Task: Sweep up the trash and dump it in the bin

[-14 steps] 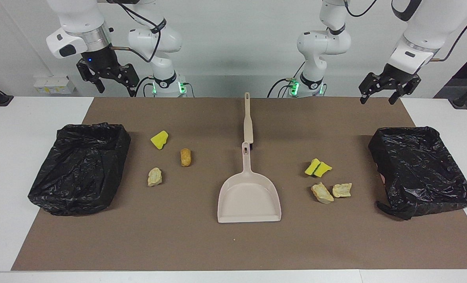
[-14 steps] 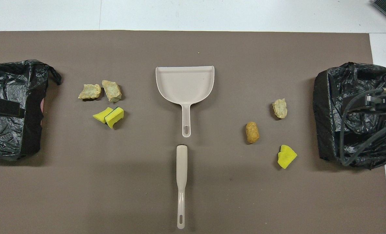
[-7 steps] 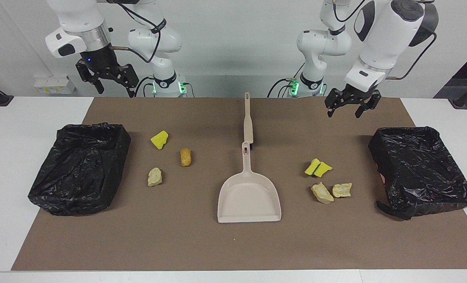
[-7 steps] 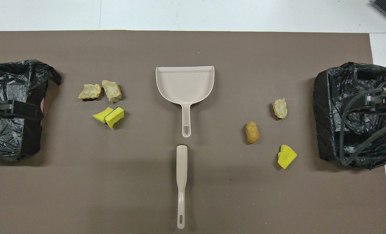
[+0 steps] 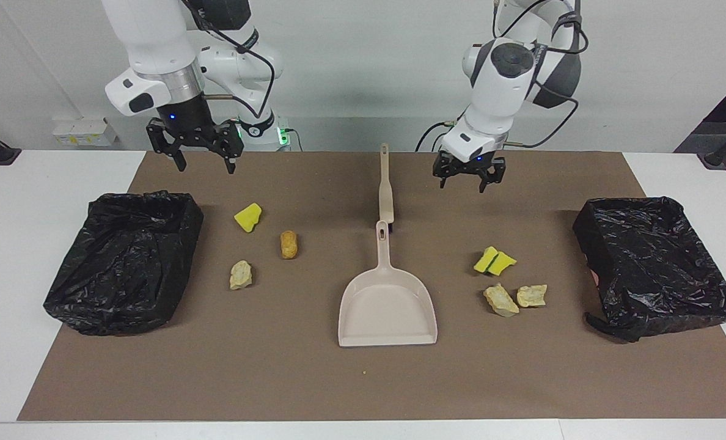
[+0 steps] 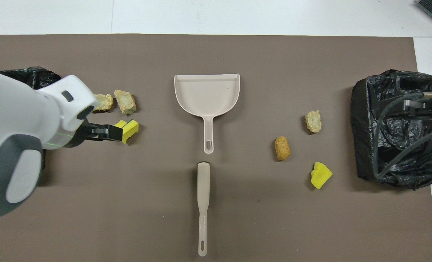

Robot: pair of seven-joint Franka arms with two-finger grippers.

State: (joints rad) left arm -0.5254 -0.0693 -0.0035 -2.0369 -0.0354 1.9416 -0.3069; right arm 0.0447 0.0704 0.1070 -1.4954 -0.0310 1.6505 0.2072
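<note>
I will next pick up the brush with my left gripper by the handle close to its head (image 6: 203, 214), near the brush's middle. The brush would tip if I held it at the handle's end, because of its long body (image 6: 203, 209).
Trash lies in two groups on the brown mat. Toward the right arm's end are a yellow sponge piece (image 5: 248, 217), a golden-brown nugget (image 5: 288, 244) and a pale lump (image 5: 240, 274). Toward the left arm's end are a green-backed yellow sponge pair (image 5: 494, 261) and two pale lumps (image 5: 500, 299). A black-bagged bin (image 5: 149, 197) stands at the right arm's end, another bin (image 5: 632, 201) at the left arm's. My left gripper (image 5: 468, 181) hangs open and empty over the mat near the sponge pair. My right gripper (image 5: 204, 160) hangs open and empty over the mat's edge, above the yellow sponge piece.
A beige dustpan (image 5: 387, 308) lies mid-mat, handle toward the robots. The beige brush (image 5: 386, 189) lies in line with it, nearer the robots. In the overhead view the left arm (image 6: 27, 123) covers most of its bin and part of the sponge pair (image 6: 128, 129).
The left gripper has swung from above its end of the table inward and down toward the sponge pair. The right gripper has moved inward and lower. Both stayed open; no object moved.
</note>
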